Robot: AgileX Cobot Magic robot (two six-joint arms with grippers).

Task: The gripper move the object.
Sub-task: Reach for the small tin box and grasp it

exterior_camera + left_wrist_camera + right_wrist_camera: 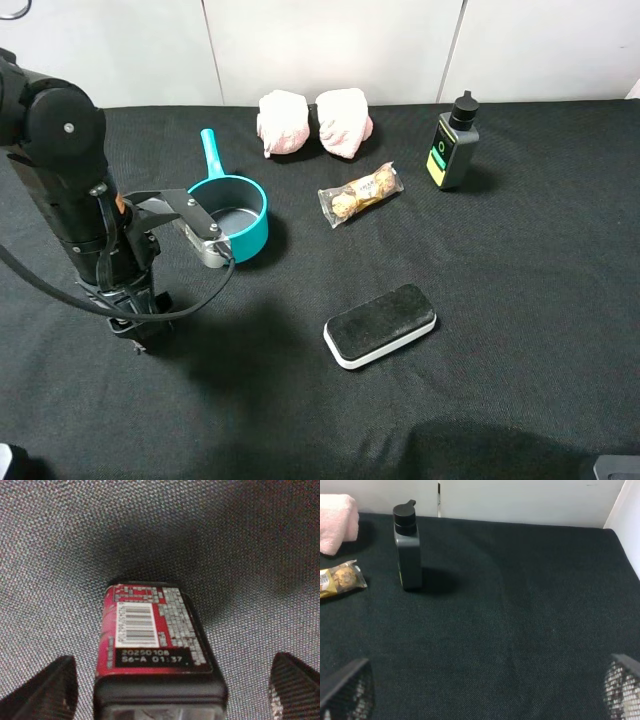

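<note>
The small black box has a barcode label [137, 625] that should stay free during the move. My left gripper needs to grab the box by its black end [160, 688].
The object [155, 630], a small black box with a red label and a barcode, stands on the black cloth between the fingers of my left gripper [175, 690]. The fingers [52, 685] are spread wide on either side of the box with a gap on each side, so the gripper is open. In the exterior high view the left arm points down at the table's left [135, 335] and hides the box. My right gripper [485, 690] is open and empty over bare cloth.
A teal pot [232, 215] stands just right of the left arm. Pink cloths [315, 122] lie at the back. A black bottle [455, 148] stands at the back right, a wrapped chocolate pack [360, 193] in the middle, and a black-and-white eraser [380, 325] in front.
</note>
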